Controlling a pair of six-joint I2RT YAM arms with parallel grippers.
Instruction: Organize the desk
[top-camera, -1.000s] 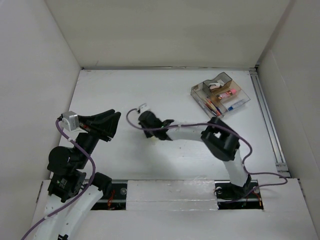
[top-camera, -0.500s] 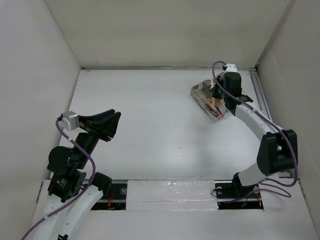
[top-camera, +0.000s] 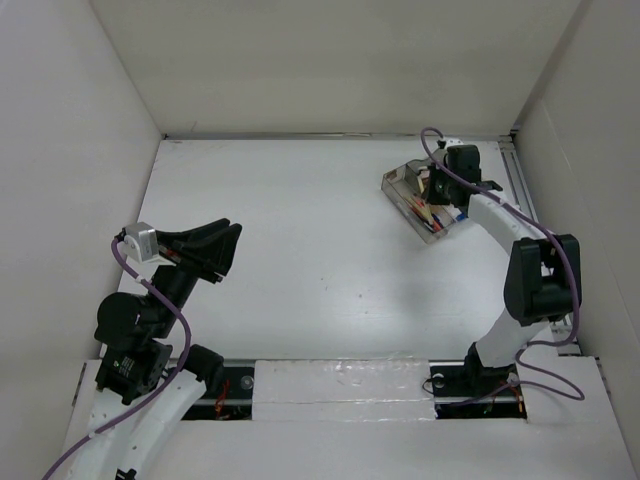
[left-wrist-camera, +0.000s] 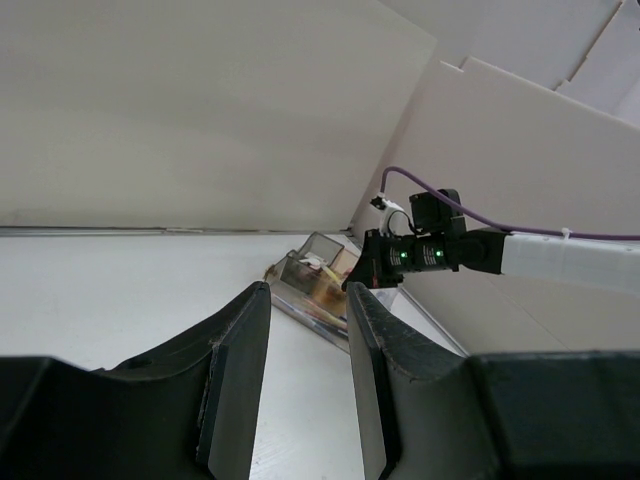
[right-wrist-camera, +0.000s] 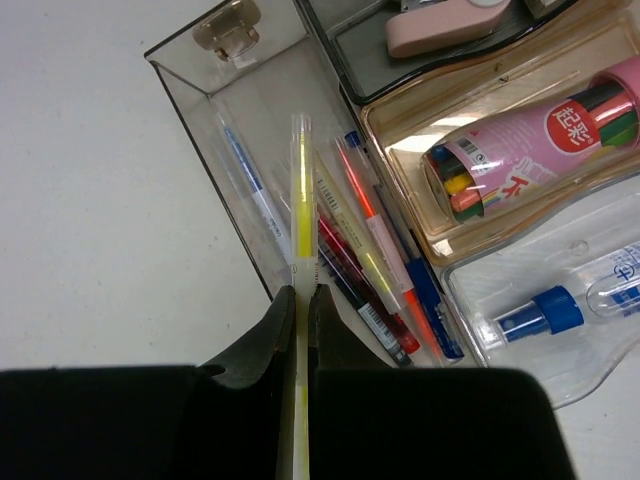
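The yellow pen's far end is between the pen section's sides, above the other pens, so my right gripper should open and the pen would end in the pen section (right-wrist-camera: 250, 120).
On the white desk (top-camera: 300, 200), a clear compartmented tray (top-camera: 408, 178) sits at the back right. My right gripper (right-wrist-camera: 302, 292) is shut on a slim yellow highlighter pen (right-wrist-camera: 302, 180). It holds the pen lengthwise above the tray's long pen compartment (right-wrist-camera: 250, 120), where several pens (right-wrist-camera: 385, 270) lie. In the top view the right gripper (top-camera: 441, 190) is over the tray. My left gripper (top-camera: 212, 250) hovers at the desk's left side, open, with nothing between its fingers (left-wrist-camera: 240, 380).
Other tray compartments hold a pink tube of coloured pencils (right-wrist-camera: 540, 130), a blue-capped tube (right-wrist-camera: 560, 305) and a pink item (right-wrist-camera: 440, 20). White wall panels surround the desk. A metal rail (top-camera: 535, 240) runs along its right edge.
The right arm swung from the middle of the desk to the tray at the back right, then settled slightly nearer over it. The left arm has not moved.
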